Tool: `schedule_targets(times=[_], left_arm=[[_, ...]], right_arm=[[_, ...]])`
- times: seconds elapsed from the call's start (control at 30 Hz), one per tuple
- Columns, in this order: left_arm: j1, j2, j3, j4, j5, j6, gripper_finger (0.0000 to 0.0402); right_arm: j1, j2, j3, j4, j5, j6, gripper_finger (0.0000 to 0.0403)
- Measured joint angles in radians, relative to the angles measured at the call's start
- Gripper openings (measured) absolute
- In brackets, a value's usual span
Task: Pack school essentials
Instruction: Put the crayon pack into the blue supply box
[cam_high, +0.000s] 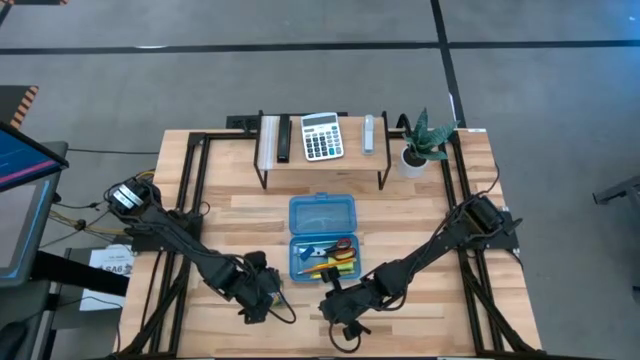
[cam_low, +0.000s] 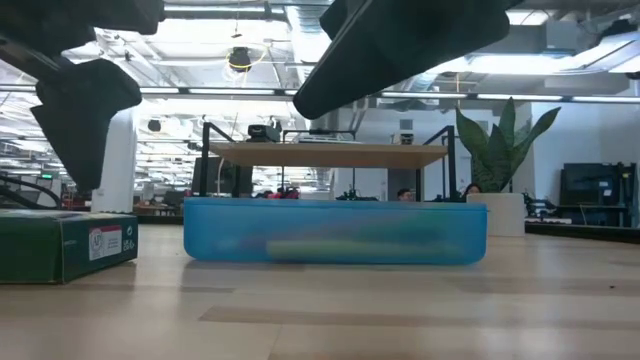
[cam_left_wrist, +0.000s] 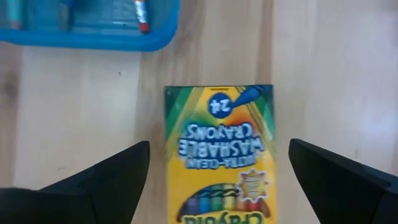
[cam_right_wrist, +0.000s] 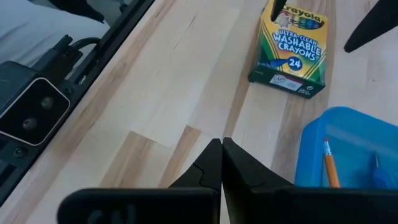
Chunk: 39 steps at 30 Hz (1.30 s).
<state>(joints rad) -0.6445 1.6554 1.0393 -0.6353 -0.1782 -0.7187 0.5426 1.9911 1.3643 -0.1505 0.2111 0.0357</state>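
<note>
My left gripper picks up the box by its long sides next, to pack the crayon box (cam_left_wrist: 221, 155) into the blue case (cam_left_wrist: 106, 25).
The yellow crayon box (cam_left_wrist: 217, 155) lies flat on the wood table, near the blue case's (cam_high: 322, 238) near left corner. My left gripper (cam_left_wrist: 219, 146) hangs open above the box, pointing steeply down, one finger on each side of it with a gap on both sides. In the high view that gripper (cam_high: 263, 295) covers the box. The case's open tray holds red-handled scissors (cam_high: 343, 246) and pencils (cam_right_wrist: 329, 165). My right gripper (cam_right_wrist: 221, 155) is shut on nothing above bare table, near the tray's near edge; the crayon box (cam_right_wrist: 289, 46) lies beyond it.
A low wooden shelf (cam_high: 320, 160) at the table's far side carries a grey calculator (cam_high: 321, 136) and a few small items. A potted plant (cam_high: 420, 145) stands at its right end. Black frame rails (cam_high: 190, 200) run along both table sides.
</note>
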Motion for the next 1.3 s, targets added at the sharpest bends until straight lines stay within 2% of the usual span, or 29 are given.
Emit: schedule_targets(times=[0.23,0.57,1.3], left_arm=[[0.009,0.0,0.0,0.009,-0.007,-0.01,0.0371],[0.017,0.095,-0.001,0.02,0.091,-0.028,0.0371],[0.024,0.146,0.001,0.024,0.117,-0.027,0.0352]], right_arm=[[0.0,0.001,0.0,-0.001,0.0,0.0,0.0026],[0.0,0.002,0.0,-0.006,0.0,0.0,0.0026],[0.0,0.002,0.0,-0.019,0.0,0.0,0.0026]])
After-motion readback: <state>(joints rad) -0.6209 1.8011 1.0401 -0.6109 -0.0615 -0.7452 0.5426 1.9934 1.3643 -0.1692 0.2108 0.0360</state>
